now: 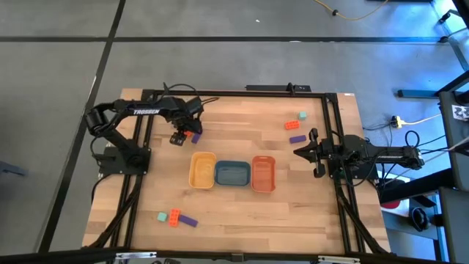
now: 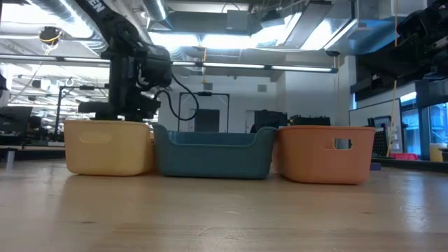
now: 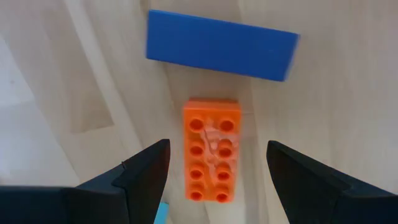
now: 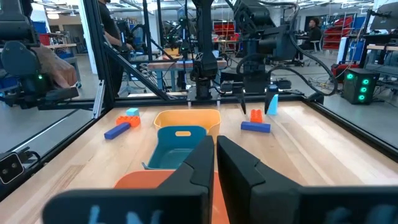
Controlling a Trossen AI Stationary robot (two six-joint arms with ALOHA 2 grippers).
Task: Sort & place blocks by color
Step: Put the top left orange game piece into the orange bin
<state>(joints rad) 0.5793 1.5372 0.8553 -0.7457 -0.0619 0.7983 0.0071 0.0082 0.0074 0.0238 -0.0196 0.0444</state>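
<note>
It isn't time to close on the orange-red brick (image 1: pixel 188 133) yet: my left gripper's fingers are above the brick and wood shows between them, so the gripper should first lower.
An orange-red brick (image 3: pixel 211 158) lies flat on the table, studs up, beside a purple bar (image 3: pixel 221 53) and a mint-green cube (image 4: pixel 272 104). My left gripper (image 3: pixel 217 149) points down over the brick, open, one finger on either side of it and apart from it; in the high view the gripper (image 1: pixel 178 138) stands left of the far end of the yellow tray (image 1: pixel 203 170). Two more groups of blocks lie at the far right (image 1: pixel 296 126) and the near left (image 1: pixel 174 218). My right gripper (image 4: pixel 215 146) waits shut at the table's right edge.
Three trays stand side by side mid-table: the yellow one, then blue (image 1: pixel 232 174) and orange (image 1: pixel 263 174). In the low view they hide the left gripper's fingers; only the arm (image 2: pixel 133 70) shows above the yellow tray (image 2: pixel 108 147). A black frame rail (image 1: pixel 242 94) runs around the table.
</note>
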